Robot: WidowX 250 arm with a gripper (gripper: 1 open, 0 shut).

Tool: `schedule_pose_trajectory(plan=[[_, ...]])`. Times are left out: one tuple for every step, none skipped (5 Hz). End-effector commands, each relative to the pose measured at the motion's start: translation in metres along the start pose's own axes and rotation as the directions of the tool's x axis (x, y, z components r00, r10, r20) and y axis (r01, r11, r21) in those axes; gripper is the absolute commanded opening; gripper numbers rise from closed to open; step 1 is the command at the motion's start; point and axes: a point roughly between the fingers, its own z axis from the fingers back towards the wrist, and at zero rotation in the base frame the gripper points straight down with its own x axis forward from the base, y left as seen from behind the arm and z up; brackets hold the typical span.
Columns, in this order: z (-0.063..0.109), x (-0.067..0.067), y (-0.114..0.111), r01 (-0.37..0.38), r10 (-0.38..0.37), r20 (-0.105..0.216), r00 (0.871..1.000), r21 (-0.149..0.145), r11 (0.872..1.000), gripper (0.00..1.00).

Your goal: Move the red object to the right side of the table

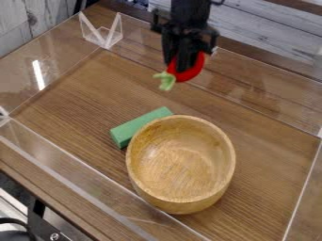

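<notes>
The red fruit (pixel 190 72) is high above the brown table beyond the bowl and would fall if I opened my gripper now, so I will keep holding it. I should lower it about 6 cm and move it about 6 cm toward the right side of the table first, then let go.
The red object (pixel 189 68), a small glossy toy fruit with a light green leafy end (pixel 164 81), hangs in the air above the table (pixel 75 104). My black gripper (pixel 186 62) is shut on it from above, its fingers covering the fruit's upper part. It is over the back middle of the tabletop, beyond the bowl.
A large wooden bowl (pixel 182 162) sits at the front centre. A flat green rectangular block (pixel 138 126) lies against the bowl's left rim. Low clear acrylic walls (pixel 101 30) border the tabletop.
</notes>
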Motion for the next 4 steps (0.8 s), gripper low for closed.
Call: schedule_pose_trajectory(plan=[[0.013, 0.017, -0.025, 0.027, -0.027, 0.053, 0.998, 0.005, 1.0, 0.0], [-0.004, 0.024, -0.03, 0.066, -0.066, 0.034, 0.997, -0.002, 0.998, 0.0], [-0.019, 0.031, -0.031, 0.112, -0.111, 0.021, 0.994, -0.006, 0.994, 0.0], [-0.025, 0.036, -0.037, 0.153, -0.153, 0.015, 0.988, -0.009, 0.988, 0.0]])
